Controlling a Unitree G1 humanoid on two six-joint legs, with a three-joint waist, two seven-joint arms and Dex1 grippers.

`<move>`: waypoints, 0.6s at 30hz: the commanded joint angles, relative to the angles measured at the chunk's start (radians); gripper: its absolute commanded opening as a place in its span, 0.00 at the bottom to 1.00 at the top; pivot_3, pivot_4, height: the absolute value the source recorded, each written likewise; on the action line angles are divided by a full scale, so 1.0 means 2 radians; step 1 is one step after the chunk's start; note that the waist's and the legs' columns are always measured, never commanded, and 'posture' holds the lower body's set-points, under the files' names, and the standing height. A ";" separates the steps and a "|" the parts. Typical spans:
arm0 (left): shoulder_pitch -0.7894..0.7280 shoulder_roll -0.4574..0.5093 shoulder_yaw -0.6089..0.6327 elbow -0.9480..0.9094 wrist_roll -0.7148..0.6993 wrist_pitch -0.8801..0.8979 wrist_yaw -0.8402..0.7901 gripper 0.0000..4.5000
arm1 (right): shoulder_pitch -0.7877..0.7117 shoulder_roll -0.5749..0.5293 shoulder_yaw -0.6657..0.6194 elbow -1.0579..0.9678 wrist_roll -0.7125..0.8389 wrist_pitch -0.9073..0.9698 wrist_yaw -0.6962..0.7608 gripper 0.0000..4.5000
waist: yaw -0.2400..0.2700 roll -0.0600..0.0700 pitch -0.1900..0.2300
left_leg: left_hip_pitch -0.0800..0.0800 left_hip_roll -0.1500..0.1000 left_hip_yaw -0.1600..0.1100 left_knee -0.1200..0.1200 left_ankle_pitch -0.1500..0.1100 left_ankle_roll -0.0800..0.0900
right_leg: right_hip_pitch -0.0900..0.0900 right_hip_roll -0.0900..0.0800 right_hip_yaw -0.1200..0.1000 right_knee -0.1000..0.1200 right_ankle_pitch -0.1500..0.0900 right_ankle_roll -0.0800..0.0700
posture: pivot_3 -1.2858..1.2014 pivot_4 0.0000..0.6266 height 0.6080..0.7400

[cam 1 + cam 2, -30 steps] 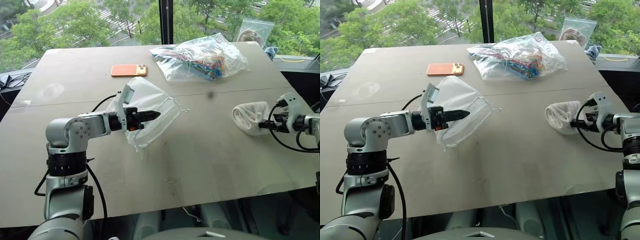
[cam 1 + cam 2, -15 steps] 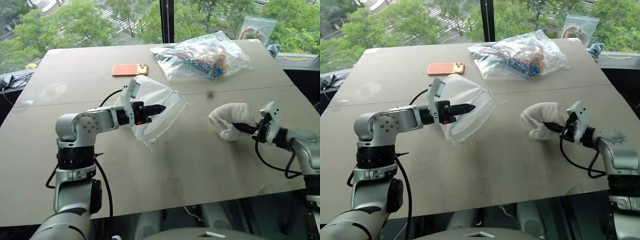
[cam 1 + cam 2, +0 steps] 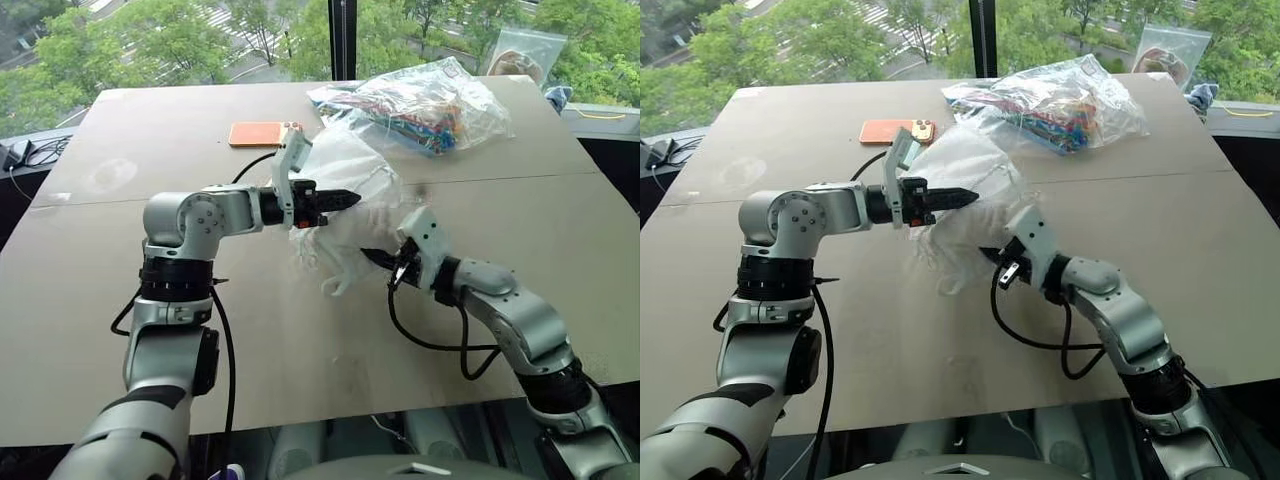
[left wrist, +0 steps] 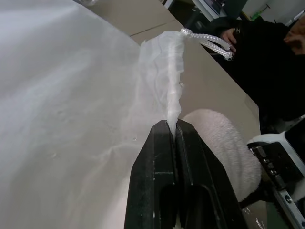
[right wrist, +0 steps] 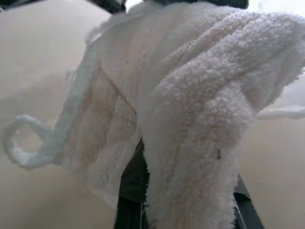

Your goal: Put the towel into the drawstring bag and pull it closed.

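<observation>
My right gripper needs to move the towel into the bag before it lets go, because the towel is hanging outside the white bag.
The drawstring bag (image 3: 345, 165), thin translucent white fabric, hangs lifted off the table (image 3: 150, 320). My left gripper (image 3: 345, 197) is shut on its gathered rim (image 4: 167, 71), and a knotted cord sticks out past the pinched edge. The towel (image 5: 190, 95), a cream terry bundle with a small loop, is held in my right gripper (image 3: 376, 258), which is shut on it. The towel (image 4: 219, 143) sits just below and beside the bag's pinched edge, close against the fabric. Terry cloth covers most of the right fingers in the right wrist view.
A clear plastic bag of colourful items (image 3: 410, 105) lies at the far middle of the table, with an orange phone (image 3: 262, 133) to its left. Another zip bag (image 3: 520, 55) stands at the far right corner. A person in dark clothes (image 4: 267, 62) sits beyond the table.
My right gripper closed on the towel at the right side of the table and carried it left to the bag. My left gripper raised the bag slightly and shifted it right.
</observation>
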 commanded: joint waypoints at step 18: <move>0.074 0.053 -0.005 -0.111 -0.019 -0.025 -0.043 0.00 | -0.070 0.160 -0.171 0.113 0.123 0.093 -0.107 0.00 | -0.001 0.000 0.000 | 0.000 0.000 -0.001 0.000 -0.001 0.002 | 0.000 0.000 -0.001 0.000 0.000 0.000 | 0.52 0.24 1.00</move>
